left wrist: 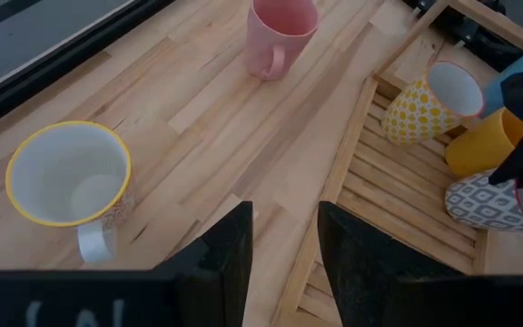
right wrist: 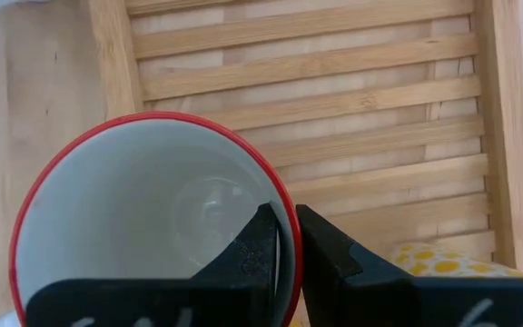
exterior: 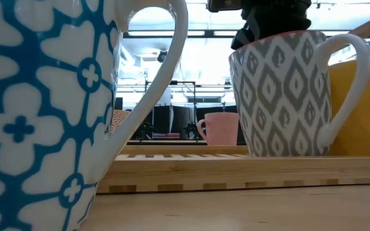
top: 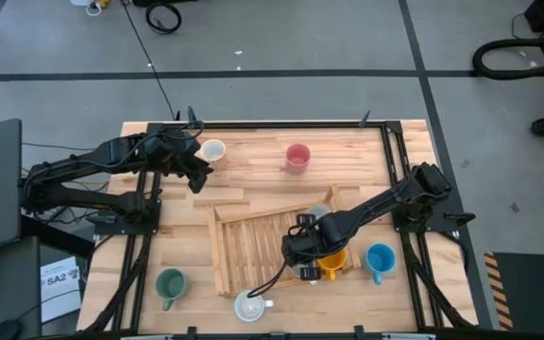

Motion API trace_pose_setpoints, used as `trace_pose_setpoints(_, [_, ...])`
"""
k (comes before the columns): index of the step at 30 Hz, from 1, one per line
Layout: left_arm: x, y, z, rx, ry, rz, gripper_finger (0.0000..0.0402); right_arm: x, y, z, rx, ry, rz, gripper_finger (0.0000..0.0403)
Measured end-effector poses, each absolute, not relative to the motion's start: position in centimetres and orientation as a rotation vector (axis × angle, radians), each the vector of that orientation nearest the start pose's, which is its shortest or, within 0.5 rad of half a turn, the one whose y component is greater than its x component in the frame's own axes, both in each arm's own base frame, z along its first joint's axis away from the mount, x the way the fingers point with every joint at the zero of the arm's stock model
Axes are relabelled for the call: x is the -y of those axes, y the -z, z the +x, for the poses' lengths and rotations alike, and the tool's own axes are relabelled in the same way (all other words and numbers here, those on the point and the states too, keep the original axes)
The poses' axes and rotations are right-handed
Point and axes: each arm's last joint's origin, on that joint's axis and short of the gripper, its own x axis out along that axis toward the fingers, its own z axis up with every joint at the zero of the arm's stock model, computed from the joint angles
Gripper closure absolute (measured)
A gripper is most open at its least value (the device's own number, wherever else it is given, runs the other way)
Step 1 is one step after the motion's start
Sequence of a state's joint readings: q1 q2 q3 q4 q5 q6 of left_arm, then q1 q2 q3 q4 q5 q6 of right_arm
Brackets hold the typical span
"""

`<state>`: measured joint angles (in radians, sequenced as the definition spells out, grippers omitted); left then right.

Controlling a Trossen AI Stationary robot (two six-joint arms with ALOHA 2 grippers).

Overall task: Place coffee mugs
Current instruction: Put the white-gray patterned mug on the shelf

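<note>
The grey-patterned mug (right wrist: pixel 152 213) is upright with its base low on the rack's slats and would stand, so it is now time for my right gripper to open.
My right gripper (top: pixel 307 253) is shut on a white mug with a grey pattern and a red rim (exterior: pixel 286 96), over the right part of the bamboo slat rack (top: pixel 253 241). Beside it on the rack are an orange mug (top: pixel 332 263) and a yellow-dotted mug (left wrist: pixel 432 104). A pink mug (top: pixel 297 158) and a cream mug with a yellow rim (top: pixel 212 149) stand on the far table. My left gripper (left wrist: pixel 284 263) hangs open and holds nothing, just near of the cream mug. My right gripper pinches the grey-patterned mug's wall at the rim (right wrist: pixel 286 259), with one finger (right wrist: pixel 260 247) inside the mug and the other (right wrist: pixel 330 256) outside. The fingers come from above, pointing steeply down. The mug stays upright, mouth up, its base low at the rack's front rail (exterior: pixel 236 168). Whether it rests on the slats, I cannot tell.
A blue mug (top: pixel 380 258) stands right of the rack. A dark green mug (top: pixel 170 283) and a white mug with blue flowers (top: pixel 250 305) stand by the near edge. The rack's left half and the table's middle strip are bare wood.
</note>
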<state>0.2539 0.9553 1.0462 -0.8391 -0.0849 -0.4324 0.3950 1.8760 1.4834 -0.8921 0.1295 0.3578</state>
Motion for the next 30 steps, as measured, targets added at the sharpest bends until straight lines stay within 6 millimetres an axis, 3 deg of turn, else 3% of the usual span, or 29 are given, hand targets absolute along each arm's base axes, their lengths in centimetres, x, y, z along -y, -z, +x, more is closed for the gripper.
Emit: trace_pose_setpoints(30, [-4.68, -33.54, 17.06, -0.669, -0.480, -0.471, 0.0269, -13.18, -22.32, 35.25, -1.283, -0.062, -0.002, 0.0336])
